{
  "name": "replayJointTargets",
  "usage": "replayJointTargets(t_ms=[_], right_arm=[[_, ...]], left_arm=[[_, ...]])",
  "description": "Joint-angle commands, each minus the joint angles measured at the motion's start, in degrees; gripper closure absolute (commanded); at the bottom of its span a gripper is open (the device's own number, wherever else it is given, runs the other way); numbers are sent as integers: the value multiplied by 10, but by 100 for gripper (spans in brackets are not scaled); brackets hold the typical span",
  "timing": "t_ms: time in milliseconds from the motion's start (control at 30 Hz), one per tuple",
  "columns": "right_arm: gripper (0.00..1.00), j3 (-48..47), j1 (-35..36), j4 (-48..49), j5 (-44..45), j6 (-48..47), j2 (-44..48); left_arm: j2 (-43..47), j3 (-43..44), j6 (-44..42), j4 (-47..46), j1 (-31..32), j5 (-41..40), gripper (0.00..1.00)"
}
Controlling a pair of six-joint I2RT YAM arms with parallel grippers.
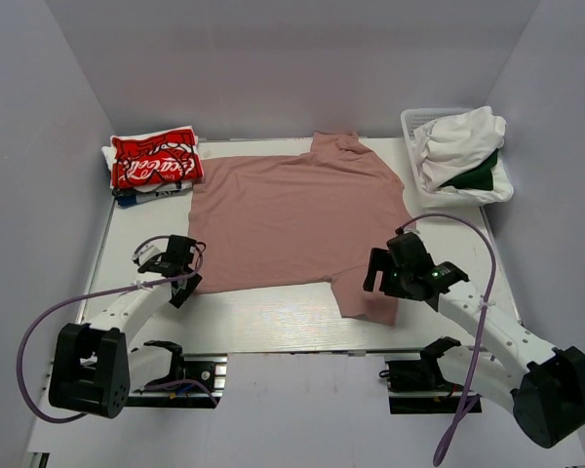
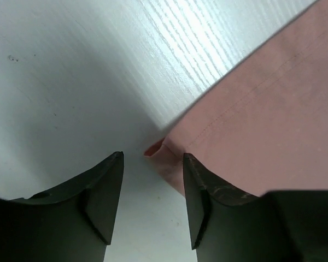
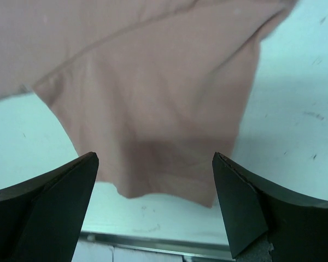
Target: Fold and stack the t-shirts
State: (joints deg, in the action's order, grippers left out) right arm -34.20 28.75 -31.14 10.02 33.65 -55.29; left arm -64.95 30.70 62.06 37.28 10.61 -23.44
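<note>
My right gripper next needs to grab the dusty-pink t-shirt's near sleeve by its open end, to fold that sleeve and the near side over the t-shirt's body.
A dusty-pink t-shirt (image 1: 297,210) lies spread flat on the white table (image 1: 273,322). My left gripper (image 1: 191,275) is low at the shirt's near-left hem corner. In the left wrist view its jaws (image 2: 153,185) stand apart, with the pink corner (image 2: 167,153) at their tips and bare table between them. My right gripper (image 1: 388,283) hangs wide open over the near-right sleeve (image 3: 153,109), holding nothing. A folded red t-shirt with white script (image 1: 156,159) tops a stack at the back left. White (image 1: 463,136) and dark green (image 1: 473,177) t-shirts fill the basket.
The white lattice basket (image 1: 417,119) stands at the back right corner. Grey walls enclose the table on three sides. A metal rail (image 3: 153,243) runs along the table's front edge, just below the sleeve.
</note>
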Motion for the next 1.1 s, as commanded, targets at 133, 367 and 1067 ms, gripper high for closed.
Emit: replayJointTargets(t_ms=[133, 367, 1067], right_arm=[[10, 7, 49, -58, -3, 35, -13], [10, 16, 90, -101, -9, 67, -37], [100, 12, 171, -160, -40, 162, -98]], left_arm=[[-28, -18, 10, -73, -3, 16, 51], [-63, -13, 10, -68, -3, 22, 100], [-19, -23, -12, -27, -3, 59, 100]])
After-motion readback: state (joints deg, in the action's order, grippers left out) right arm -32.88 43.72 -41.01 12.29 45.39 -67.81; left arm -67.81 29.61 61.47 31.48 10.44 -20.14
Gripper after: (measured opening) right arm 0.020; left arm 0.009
